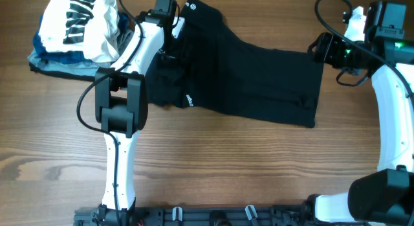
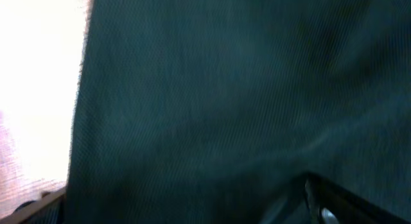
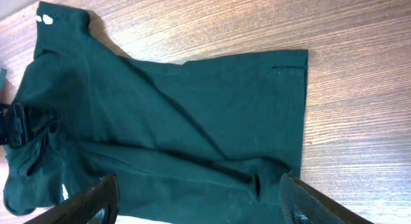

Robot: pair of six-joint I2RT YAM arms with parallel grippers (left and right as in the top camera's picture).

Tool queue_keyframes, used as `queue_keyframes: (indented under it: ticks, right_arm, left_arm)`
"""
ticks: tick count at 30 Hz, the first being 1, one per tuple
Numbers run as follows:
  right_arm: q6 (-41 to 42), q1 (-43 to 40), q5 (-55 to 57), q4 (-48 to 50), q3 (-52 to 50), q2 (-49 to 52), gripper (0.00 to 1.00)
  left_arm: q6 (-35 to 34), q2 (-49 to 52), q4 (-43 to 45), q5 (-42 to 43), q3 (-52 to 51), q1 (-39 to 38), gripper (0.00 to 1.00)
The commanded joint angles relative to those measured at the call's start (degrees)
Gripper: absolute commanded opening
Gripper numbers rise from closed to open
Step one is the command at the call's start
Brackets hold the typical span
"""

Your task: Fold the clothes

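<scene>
Next, my left gripper should reach outward and pinch the black T-shirt [image 1: 246, 77] by its far end, leaving the rest spread, to draw that part over and fold it.
The clothes, a black T-shirt [image 1: 246, 77], lie spread over the far middle of the wooden table, with a small white neck label [image 1: 192, 4] at the far edge. My left gripper [image 1: 169, 57] sits low on the shirt's left part. In the left wrist view, dark fabric [image 2: 212, 102] fills the frame, and the left gripper [image 2: 180, 208] is open with its fingers out at the frame's bottom corners. My right gripper [image 1: 321, 48] hovers at the shirt's right edge. It is open [image 3: 202, 205], nothing is between its fingers, and the shirt [image 3: 192, 108] lies below it.
A pile of a white garment with black lettering [image 1: 81, 22] on light-blue denim [image 1: 52, 61] lies at the far left, next to the left arm. The arm bases stand on a rail [image 1: 213, 216] along the near edge. Bare wood [image 1: 246, 168] lies in front of the shirt.
</scene>
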Motion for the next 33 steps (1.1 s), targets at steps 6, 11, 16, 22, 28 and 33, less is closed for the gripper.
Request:
queue_keyframes:
  ticks: [6, 11, 16, 22, 28, 33]
  right_arm:
    - [-1.16, -0.33, -0.46, -0.24, 1.07, 0.35, 0.81]
    - [-1.20, -0.33, -0.44, -0.90, 1.05, 0.44, 0.82]
    - [-1.99, -0.33, -0.42, -2.84, 1.05, 0.48, 0.82]
    - [-2.62, -0.33, 2.10, -1.99, 1.05, 0.63, 0.87]
    - [-2.89, -0.28, 1.90, 1.77, 1.07, 4.15, 0.82]
    - [-4.39, -0.07, 0.39, 7.19, 1.07, 7.43, 0.82]
  left_arm:
    - [-1.92, 1.70, -16.00, 1.14, -1.01, -0.04, 1.00]
    - [-2.23, 1.70, -22.23, 0.83, -3.04, -0.04, 1.00]
    - [-5.25, 1.60, -27.06, -4.87, -3.23, 0.07, 1.00]
    - [-6.25, -0.48, -25.62, -6.25, -2.56, 1.66, 1.00]
    - [-6.27, -7.93, -24.37, -5.42, 10.54, 1.29, 1.00]
    - [-8.50, -7.45, -7.80, 0.04, 16.39, 1.77, 1.00]
